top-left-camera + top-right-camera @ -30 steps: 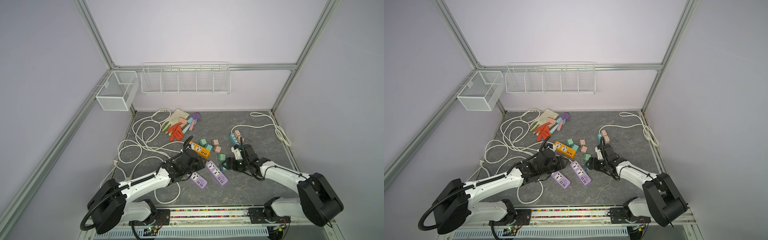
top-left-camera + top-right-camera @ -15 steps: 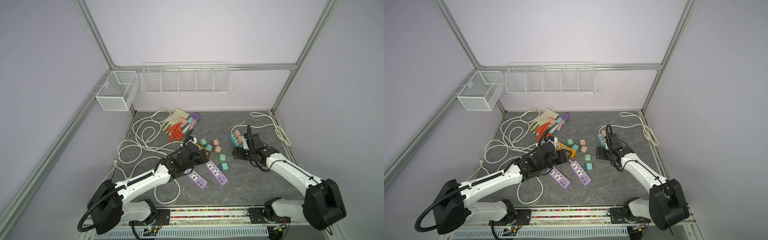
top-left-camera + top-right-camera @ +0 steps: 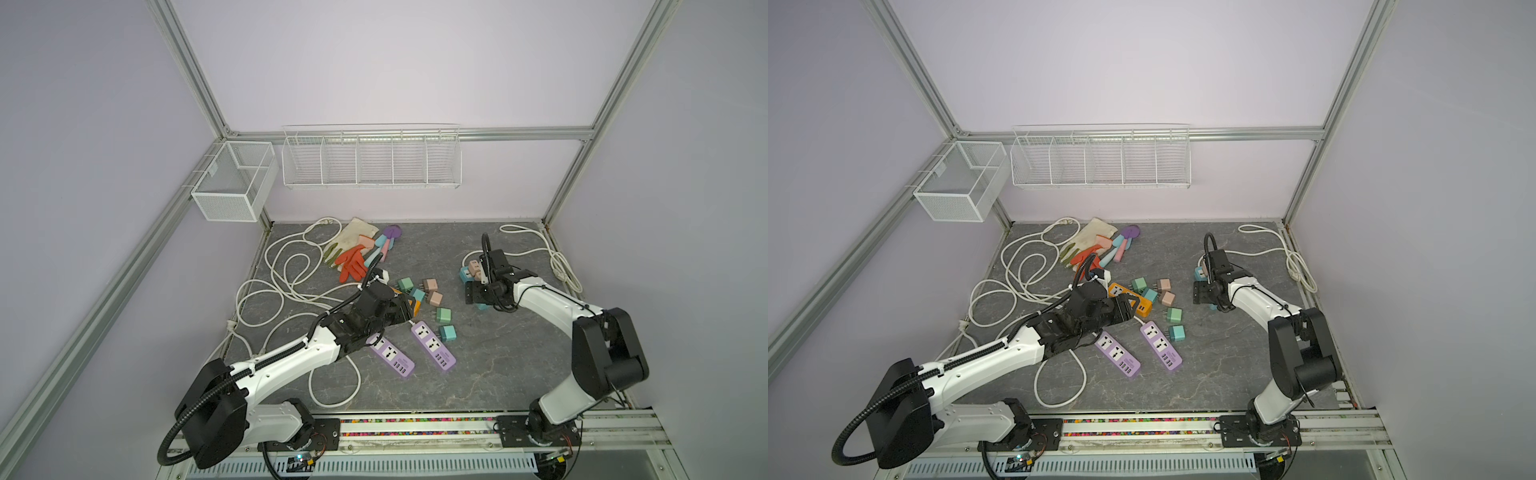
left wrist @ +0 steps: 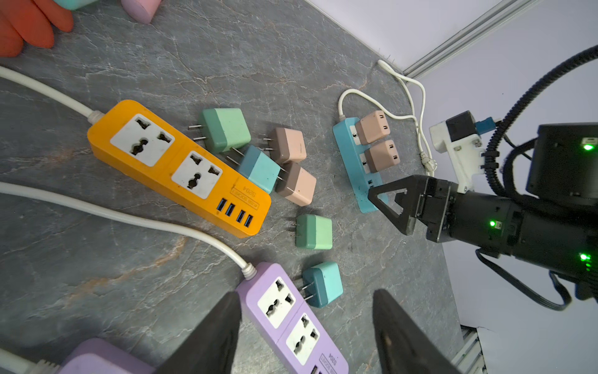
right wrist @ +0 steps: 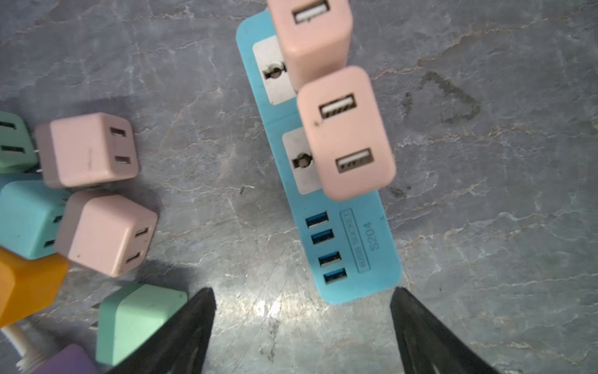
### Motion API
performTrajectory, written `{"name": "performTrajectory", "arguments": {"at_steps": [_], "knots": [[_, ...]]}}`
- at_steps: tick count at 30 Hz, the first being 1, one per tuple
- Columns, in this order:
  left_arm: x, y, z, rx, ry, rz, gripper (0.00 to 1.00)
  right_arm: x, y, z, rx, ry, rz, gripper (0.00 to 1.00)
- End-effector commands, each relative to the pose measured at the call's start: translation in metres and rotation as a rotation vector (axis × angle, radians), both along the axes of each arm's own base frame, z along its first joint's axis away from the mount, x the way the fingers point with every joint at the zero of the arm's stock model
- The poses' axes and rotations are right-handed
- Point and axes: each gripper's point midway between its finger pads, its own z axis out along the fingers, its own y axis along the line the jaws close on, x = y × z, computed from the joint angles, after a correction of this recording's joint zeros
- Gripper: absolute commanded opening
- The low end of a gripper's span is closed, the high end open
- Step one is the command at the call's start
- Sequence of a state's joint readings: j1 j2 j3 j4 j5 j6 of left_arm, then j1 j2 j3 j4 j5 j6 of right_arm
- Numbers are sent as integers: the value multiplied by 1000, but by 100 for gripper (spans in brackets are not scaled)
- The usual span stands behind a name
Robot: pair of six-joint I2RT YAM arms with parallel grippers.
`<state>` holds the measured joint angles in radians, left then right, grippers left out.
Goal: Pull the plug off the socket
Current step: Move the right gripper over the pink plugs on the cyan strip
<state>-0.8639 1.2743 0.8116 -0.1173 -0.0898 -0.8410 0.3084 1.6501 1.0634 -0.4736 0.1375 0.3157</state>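
My right gripper grabs the blue power strip (image 5: 353, 252) across its plug-free USB end next, which leaves both pink plugs free, to draw the strip nearer.
The socket is a blue power strip (image 5: 353, 252) lying at the right of the floor, also seen in both top views (image 3: 464, 273) (image 3: 1199, 273). Two pink plugs sit upright in it, one nearer its USB end (image 5: 348, 129) and one behind (image 5: 312, 35); the left wrist view shows both (image 4: 382, 156) (image 4: 372, 127). My right gripper (image 5: 302, 291) (image 3: 473, 296) hangs open just off the strip's USB end, holding nothing. My left gripper (image 4: 305, 293) (image 3: 405, 309) is open and empty over a purple strip (image 4: 291, 320), beside the orange strip (image 4: 181, 168).
Several loose teal, green and pink plugs (image 3: 434, 297) lie between the arms. Two purple strips (image 3: 433, 345) (image 3: 391, 355) lie nearer the front. White cables (image 3: 286, 274) coil at left and back right (image 3: 557, 262). Gloves (image 3: 353, 259) lie at the back; wire baskets (image 3: 370, 158) hang on the wall.
My right gripper has moved away from the loose plugs toward the back, to the blue strip's end, and its jaws have widened. My left gripper has opened and shifted slightly back and right.
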Motion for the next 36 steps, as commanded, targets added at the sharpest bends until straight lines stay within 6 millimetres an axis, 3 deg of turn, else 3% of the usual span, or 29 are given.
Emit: {"name": "performTrajectory", "arguments": {"at_steps": [1,10,19,36], "knots": [[9,1,11,5,-43,13,66,6,-7,-8,-42,27,8,85],[13,1,10,13,-44,22,67,18,-12,-22,-64,62,2,80],[14,-4,7,10,-30,14,68,21,-19,-29,-98,80,-1,81],[13,-8,-3,10,1,0,69,5,-1,-39,-38,124,30,50]]}}
